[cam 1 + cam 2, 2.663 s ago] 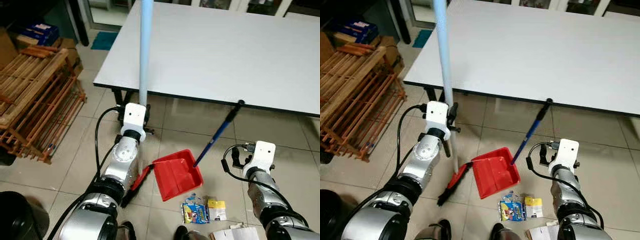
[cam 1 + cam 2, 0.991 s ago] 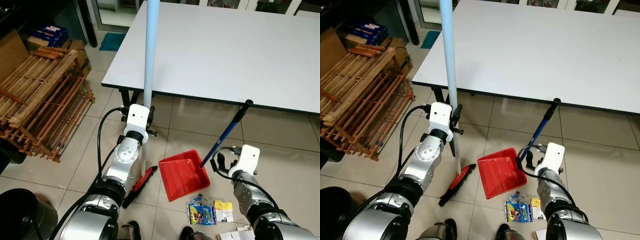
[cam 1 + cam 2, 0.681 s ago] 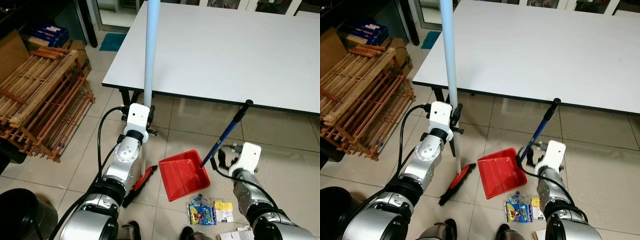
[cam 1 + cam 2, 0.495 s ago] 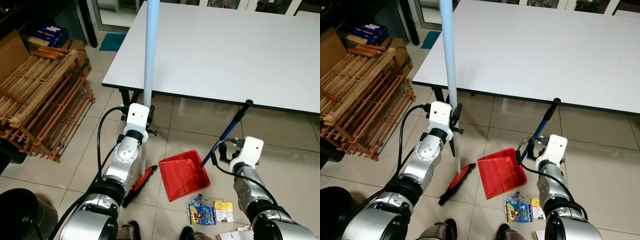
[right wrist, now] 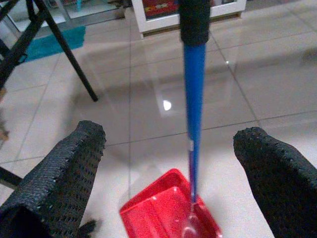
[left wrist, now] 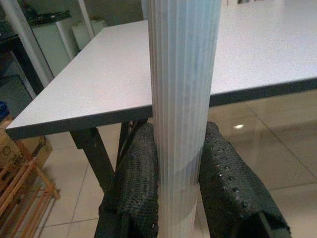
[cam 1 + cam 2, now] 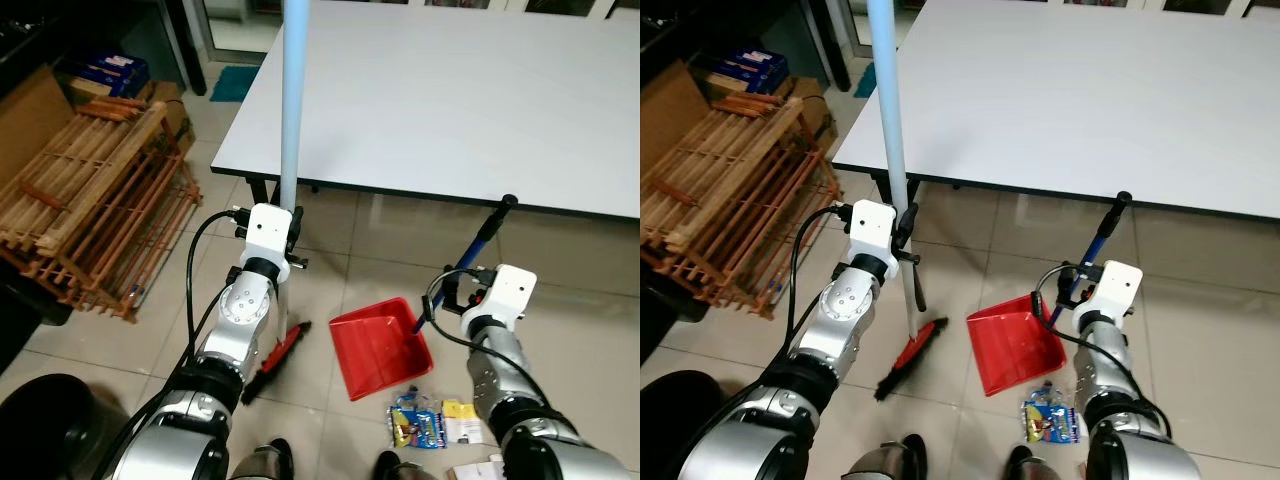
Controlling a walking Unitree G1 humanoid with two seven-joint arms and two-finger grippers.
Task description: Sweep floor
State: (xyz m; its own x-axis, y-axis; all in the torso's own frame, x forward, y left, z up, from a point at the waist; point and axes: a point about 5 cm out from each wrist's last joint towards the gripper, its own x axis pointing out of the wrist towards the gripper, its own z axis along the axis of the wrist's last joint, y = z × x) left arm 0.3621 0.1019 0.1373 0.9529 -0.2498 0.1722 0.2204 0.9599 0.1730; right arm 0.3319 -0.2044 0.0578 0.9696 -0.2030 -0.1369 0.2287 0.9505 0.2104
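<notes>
The right gripper grabs the dustpan point(image 7: 380, 345) by the slim black grip on its handle point(image 7: 496, 216) next, since the red pan is wider than my fingers.
A broom with a light blue pole point(image 7: 292, 110) stands upright, its red brush head point(image 7: 277, 360) resting on the tiled floor. My left gripper point(image 6: 179, 134) is shut on the pole, low on the shaft. A red dustpan point(image 7: 380, 345) lies on the floor to the right, its blue handle point(image 7: 480, 250) slanting up toward the table edge. My right gripper point(image 5: 171, 136) is open beside that handle, and the handle point(image 5: 194, 99) runs between the spread fingers without touching them. Colourful wrappers point(image 7: 417, 422) lie on the tiles just in front of the dustpan.
A large white table point(image 7: 450, 90) on black legs spans the space ahead. A wooden slatted rack point(image 7: 90, 200) stands on the left, with boxes behind it. A black bin point(image 7: 40, 420) sits at the lower left. Bare tiles extend to the right of the dustpan.
My right arm has risen and reached forward, bringing its open gripper up to the dustpan's blue handle. The camera view has shifted slightly. The left gripper still holds the broom.
</notes>
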